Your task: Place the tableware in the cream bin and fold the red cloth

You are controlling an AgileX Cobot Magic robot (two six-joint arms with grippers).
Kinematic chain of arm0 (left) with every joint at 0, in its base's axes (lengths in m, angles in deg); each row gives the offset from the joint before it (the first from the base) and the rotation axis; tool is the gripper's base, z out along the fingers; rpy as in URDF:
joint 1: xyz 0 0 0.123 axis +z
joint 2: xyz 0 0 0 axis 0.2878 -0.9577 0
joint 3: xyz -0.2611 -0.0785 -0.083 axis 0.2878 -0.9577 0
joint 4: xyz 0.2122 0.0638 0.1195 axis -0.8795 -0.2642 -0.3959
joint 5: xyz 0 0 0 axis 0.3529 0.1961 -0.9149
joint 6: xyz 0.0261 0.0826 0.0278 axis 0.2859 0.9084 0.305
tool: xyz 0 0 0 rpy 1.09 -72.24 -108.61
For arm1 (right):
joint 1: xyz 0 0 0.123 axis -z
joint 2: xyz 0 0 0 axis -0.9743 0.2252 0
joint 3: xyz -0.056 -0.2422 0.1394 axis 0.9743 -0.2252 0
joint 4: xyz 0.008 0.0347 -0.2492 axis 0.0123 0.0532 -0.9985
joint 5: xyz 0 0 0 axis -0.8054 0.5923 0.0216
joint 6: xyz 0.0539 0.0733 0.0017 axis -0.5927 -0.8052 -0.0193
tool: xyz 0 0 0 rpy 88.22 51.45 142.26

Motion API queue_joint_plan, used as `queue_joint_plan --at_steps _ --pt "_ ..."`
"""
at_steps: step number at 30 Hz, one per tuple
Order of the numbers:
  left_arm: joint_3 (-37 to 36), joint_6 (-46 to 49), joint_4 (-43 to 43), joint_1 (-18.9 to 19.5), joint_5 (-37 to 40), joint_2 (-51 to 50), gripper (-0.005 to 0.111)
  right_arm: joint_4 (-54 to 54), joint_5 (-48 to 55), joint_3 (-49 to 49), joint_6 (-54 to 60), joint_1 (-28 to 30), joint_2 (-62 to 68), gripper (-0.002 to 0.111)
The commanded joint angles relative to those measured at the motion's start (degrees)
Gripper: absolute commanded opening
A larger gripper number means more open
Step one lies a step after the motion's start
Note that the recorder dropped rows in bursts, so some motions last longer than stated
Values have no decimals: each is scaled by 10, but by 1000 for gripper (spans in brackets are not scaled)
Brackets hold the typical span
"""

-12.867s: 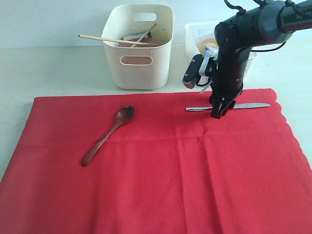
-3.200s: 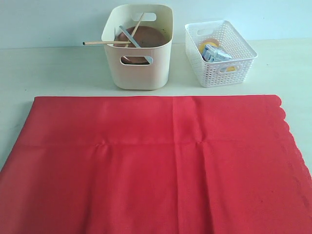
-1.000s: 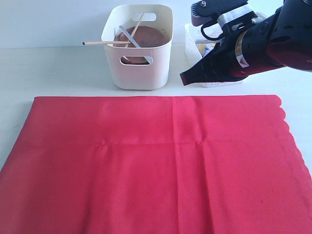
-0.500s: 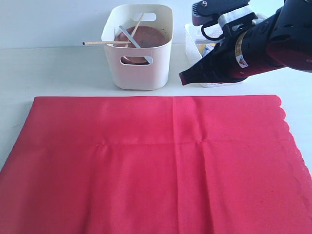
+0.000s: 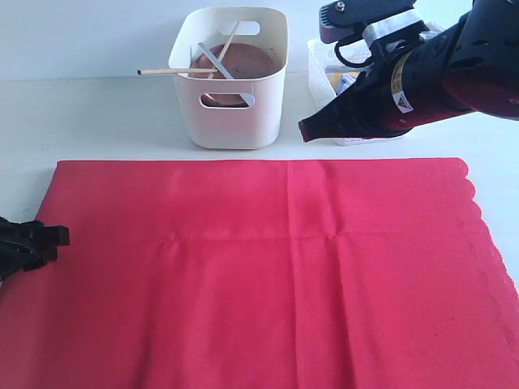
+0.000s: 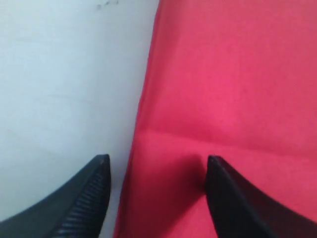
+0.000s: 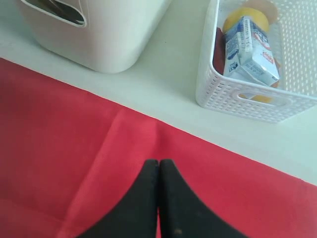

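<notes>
The left gripper grabs the red cloth by its plain straight edge [image 5: 45, 203] next, to fold it over toward its scalloped edge [image 5: 475, 212].
The red cloth [image 5: 268, 267] lies flat across the table, scalloped edge at the right. Behind it stands the cream bin [image 5: 231, 77], holding the brown plate [image 5: 235, 63], the chopsticks [image 5: 174, 71] sticking out to the left, and the silver knife [image 5: 217, 61]. My left gripper [image 5: 57, 236] enters at the cloth's left edge; in the left wrist view the left gripper [image 6: 157, 161] is open, straddling the red cloth's [image 6: 233, 99] edge. My right gripper [image 5: 304, 130] hovers above the cloth's far edge, and the right gripper [image 7: 159, 162] is shut and empty over the red cloth [image 7: 74, 148].
A white lattice basket [image 7: 257, 99] with a milk carton [image 7: 250, 47] and something yellow stands right of the cream bin [image 7: 99, 34], largely hidden behind my right arm in the exterior view. Pale bare table [image 5: 97, 113] surrounds the cloth at the back and left.
My left gripper has come into the exterior view at the cloth's left edge. The right arm has risen; earlier it was down at the knife, and the spoon and knife left the cloth.
</notes>
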Motion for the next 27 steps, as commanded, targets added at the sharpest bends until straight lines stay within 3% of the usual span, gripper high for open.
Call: queue_joint_plan --at_steps 1,3,8,9,13,17,22,27 --pt "2 -3 -3 -3 -5 -21 53 -1 -2 -3 0 -1 -1 0" --pt "2 -3 -3 -3 -2 -24 44 -1 -2 -3 0 -1 -1 0" --pt "2 -3 -3 -3 0 -31 4 0 -2 -3 0 -1 0 0" --pt "2 0 -7 -3 2 -31 0 0 -2 -3 0 -1 0 0" --pt "3 37 -7 10 3 -32 0 40 -19 -3 13 -2 1 0" --pt "15 79 -7 57 3 -32 0 142 -64 -3 72 -2 29 0" --pt "54 138 -7 125 44 -32 0 373 -63 -3 281 -2 95 0" --pt "96 163 -7 153 112 -27 0 682 -49 -3 580 -5 165 0"
